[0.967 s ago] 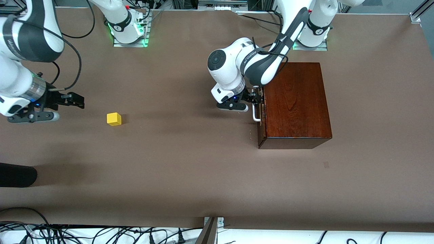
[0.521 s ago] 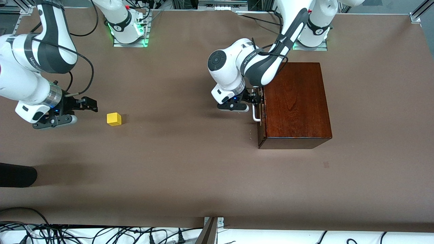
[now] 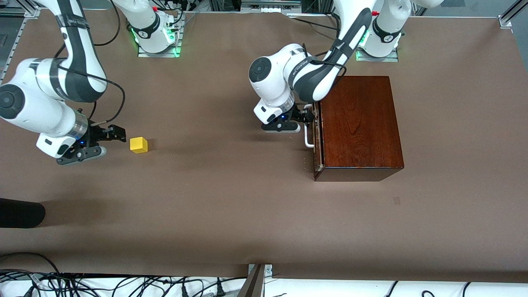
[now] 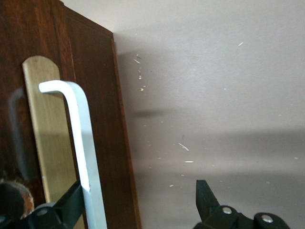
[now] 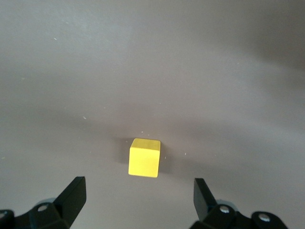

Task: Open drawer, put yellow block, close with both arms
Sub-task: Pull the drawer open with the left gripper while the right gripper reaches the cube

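Note:
My right gripper takes hold of the yellow block (image 3: pixel 138 144) by its opposite sides next, to put it into the drawer (image 3: pixel 316 142).
The dark mahogany box (image 3: pixel 359 123) stands toward the left arm's end of the table. Its drawer (image 3: pixel 316 142) is out by a narrow crack, with a pale strip showing. My left gripper (image 3: pixel 307 117) is open at the white bar handle (image 3: pixel 305 134). In the left wrist view the handle (image 4: pixel 83 143) rests against one finger (image 4: pixel 71 200) of the gripper (image 4: pixel 138 200). The yellow block (image 3: pixel 138 144) lies on the table toward the right arm's end. My right gripper (image 3: pixel 117 134) is open and still well above the table, short of the block. In the right wrist view the block (image 5: pixel 144 157) lies just ahead of the gripper (image 5: pixel 138 191).
A dark rounded object (image 3: pixel 20 212) lies at the table edge at the right arm's end, nearer to the front camera than the block. Cables (image 3: pixel 103 284) run along the edge nearest the camera. The arm bases (image 3: pixel 156 37) stand along the edge farthest from the camera.
My right arm has swung in and brought its gripper close to the yellow block. My left gripper has shifted away from the box with the handle, and the drawer has come out a crack.

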`<move>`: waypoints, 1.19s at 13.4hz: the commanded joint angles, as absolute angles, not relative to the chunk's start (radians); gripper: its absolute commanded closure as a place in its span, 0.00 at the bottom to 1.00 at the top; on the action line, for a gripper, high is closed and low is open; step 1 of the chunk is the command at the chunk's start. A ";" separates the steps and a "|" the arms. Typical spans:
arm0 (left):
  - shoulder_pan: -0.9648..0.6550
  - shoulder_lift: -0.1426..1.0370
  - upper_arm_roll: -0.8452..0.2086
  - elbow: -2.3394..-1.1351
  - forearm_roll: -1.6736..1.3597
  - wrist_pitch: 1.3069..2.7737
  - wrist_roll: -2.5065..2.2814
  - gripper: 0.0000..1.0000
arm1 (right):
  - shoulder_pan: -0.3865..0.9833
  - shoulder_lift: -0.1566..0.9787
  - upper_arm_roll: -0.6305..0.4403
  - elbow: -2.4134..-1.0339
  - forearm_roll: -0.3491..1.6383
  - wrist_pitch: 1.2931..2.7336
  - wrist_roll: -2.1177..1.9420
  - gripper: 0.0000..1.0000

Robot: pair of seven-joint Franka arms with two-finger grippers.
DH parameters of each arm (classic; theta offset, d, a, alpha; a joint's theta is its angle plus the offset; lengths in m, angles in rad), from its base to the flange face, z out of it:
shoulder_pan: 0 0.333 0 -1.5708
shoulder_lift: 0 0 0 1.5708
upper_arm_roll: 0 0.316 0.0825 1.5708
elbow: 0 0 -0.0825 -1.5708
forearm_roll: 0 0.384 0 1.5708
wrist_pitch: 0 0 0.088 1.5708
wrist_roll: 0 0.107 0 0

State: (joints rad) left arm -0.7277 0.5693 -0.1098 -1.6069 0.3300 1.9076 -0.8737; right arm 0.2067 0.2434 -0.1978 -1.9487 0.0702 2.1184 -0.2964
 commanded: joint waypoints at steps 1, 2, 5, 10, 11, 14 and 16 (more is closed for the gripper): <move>-0.765 0.623 -0.112 -1.531 0.311 1.911 -0.917 0.00 | 0.209 0.264 -0.189 -2.011 0.086 2.218 -0.321 0.00; -0.778 0.636 -0.112 -1.519 0.311 1.913 -0.925 0.00 | 0.209 0.274 -0.180 -2.029 0.086 2.253 -0.321 0.00; -0.807 0.684 -0.112 -1.451 0.310 1.913 -0.951 0.00 | 0.209 0.307 -0.178 -2.075 0.086 2.347 -0.321 0.00; -0.842 0.713 -0.101 -1.419 0.278 2.014 -0.959 0.00 | 0.209 0.357 -0.176 -2.131 0.092 2.463 -0.319 0.00; -0.848 0.718 -0.100 -1.419 0.261 2.061 -1.001 0.00 | 0.209 0.367 -0.173 -2.138 0.092 2.482 -0.319 0.00; -0.854 0.745 -0.095 -1.402 0.259 2.112 -1.025 0.00 | 0.209 0.397 -0.170 -2.138 0.109 2.493 -0.319 0.00; -0.865 0.756 -0.092 -1.387 0.258 2.112 -1.025 0.00 | 0.209 0.413 -0.166 -2.138 0.114 2.500 -0.321 0.00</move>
